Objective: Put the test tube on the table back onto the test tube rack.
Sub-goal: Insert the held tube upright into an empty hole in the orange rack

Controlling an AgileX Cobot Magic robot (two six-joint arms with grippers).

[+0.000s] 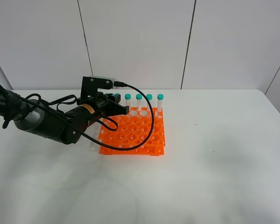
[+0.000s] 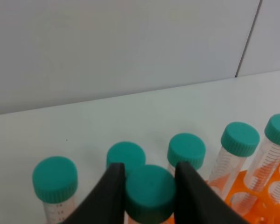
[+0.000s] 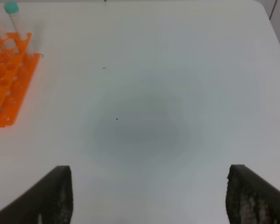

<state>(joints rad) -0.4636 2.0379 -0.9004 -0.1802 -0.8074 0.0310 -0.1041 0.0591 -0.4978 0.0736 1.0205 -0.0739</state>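
Observation:
I should let go of the tube with my left gripper now: the cap between my fingers is level with caps in the orange rack, so the tube would stand.
The orange test tube rack (image 1: 133, 135) stands mid-table; its corner also shows in the right wrist view (image 3: 7, 86). Several teal-capped tubes stand along its far row (image 1: 149, 103). My left gripper (image 1: 119, 108) reaches over the rack's far left corner. In the left wrist view it (image 2: 149, 186) is shut on the teal cap of the test tube (image 2: 150, 192), held among other upright tubes (image 2: 186, 150). The tube's lower part is hidden. My right gripper (image 3: 149, 196) is open and empty above bare white table (image 3: 144, 116); it is out of the high view.
A black cable (image 1: 147, 116) loops from the left arm over the rack. White wall panels (image 1: 140, 42) stand behind the table. The table's rounded far right corner (image 1: 266, 93) lies to the right.

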